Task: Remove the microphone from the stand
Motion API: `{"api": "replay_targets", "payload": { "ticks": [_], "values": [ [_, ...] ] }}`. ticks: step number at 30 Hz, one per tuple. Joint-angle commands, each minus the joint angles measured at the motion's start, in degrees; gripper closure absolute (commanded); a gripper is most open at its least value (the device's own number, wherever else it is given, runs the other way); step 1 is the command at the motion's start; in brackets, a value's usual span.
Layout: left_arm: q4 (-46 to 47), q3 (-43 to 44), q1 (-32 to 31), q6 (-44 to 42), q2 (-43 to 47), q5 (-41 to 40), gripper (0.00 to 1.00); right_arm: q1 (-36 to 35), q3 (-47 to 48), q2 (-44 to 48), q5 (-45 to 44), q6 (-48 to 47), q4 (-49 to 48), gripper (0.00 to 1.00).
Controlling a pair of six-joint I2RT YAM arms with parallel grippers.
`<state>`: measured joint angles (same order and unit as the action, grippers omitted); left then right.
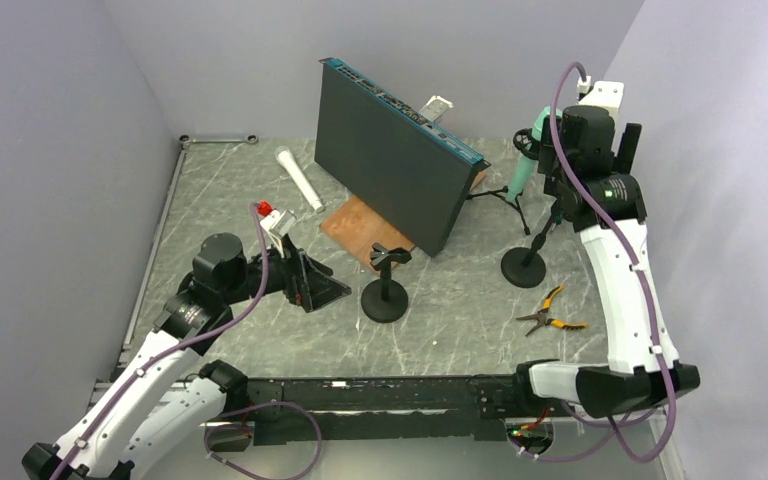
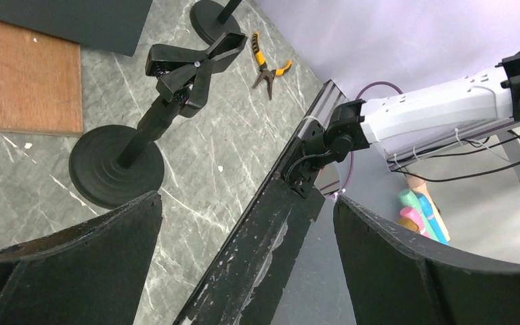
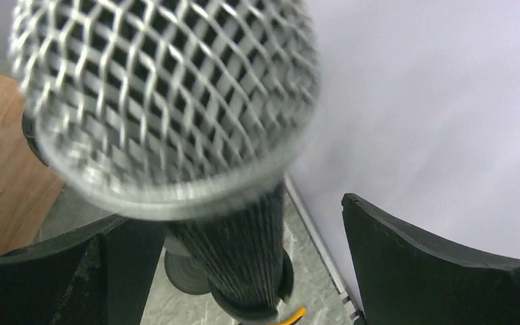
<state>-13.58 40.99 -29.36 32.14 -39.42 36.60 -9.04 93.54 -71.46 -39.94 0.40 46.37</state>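
Note:
The microphone's body is mostly beyond the fingers. My right gripper must move down about 3 cm before it closes on the microphone.
In the right wrist view the microphone (image 3: 169, 101), with a silver mesh head and a ribbed black body, stands upright in the stand's black holder ring (image 3: 254, 301). Its round stand base (image 3: 183, 274) shows below. My right gripper (image 3: 233, 223) is open, one finger on each side of the microphone's body; the left finger (image 3: 95, 271) is close beside it and the right finger is well apart. From above, the right gripper (image 1: 562, 192) hangs over this stand (image 1: 523, 267) and hides the microphone. My left gripper (image 1: 322, 290) is open and holds nothing, well above the table.
An empty clamp stand (image 1: 385, 290) stands just right of the left gripper. A dark panel (image 1: 395, 160) leans on a wooden board (image 1: 355, 228). A teal microphone (image 1: 525, 165) sits on a tripod, a white one (image 1: 300, 178) lies at the back, and pliers (image 1: 550, 312) lie near the right arm.

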Motion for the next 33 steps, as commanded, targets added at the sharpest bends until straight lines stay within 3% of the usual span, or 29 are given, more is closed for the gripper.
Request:
{"api": "replay_targets", "payload": {
  "ticks": [1, 5, 8, 14, 22, 30, 33],
  "values": [
    [-0.12, 2.16, -0.25, -0.68, 1.42, 0.48, 0.01, 2.82, 3.11, -2.22, 5.65, -0.49, -0.18, 0.01],
    [-0.90, 2.27, -0.25, -0.81, 1.94, 0.20, 0.01, 3.82, 1.15, -1.87, 7.20, 0.82, -1.45, 0.02],
    [-0.97, 2.58, -0.24, -0.72, 1.80, 0.24, 0.01, 3.78, -2.04, -0.50, 7.73, 0.92, -3.19, 0.10],
    [-0.35, 2.66, -0.25, -0.01, 1.55, 0.60, 0.01, 3.84, -5.64, 2.32, 8.10, 0.95, -4.44, 0.44],
    [0.03, 4.41, -0.25, -0.11, 0.21, 1.35, 0.01, 2.88, -9.09, 8.29, 16.15, 0.42, -2.47, 0.75],
    [3.04, 6.10, -0.25, 1.87, -1.39, 3.83, 0.01, -2.62, -11.52, 12.66, 20.75, 0.83, 3.45, 0.83],
    [5.55, 5.32, -0.20, 3.78, -1.81, 4.57, 0.01, -8.36, -12.58, 14.20, 22.87, 0.32, 3.83, 0.83]
  ]
}}
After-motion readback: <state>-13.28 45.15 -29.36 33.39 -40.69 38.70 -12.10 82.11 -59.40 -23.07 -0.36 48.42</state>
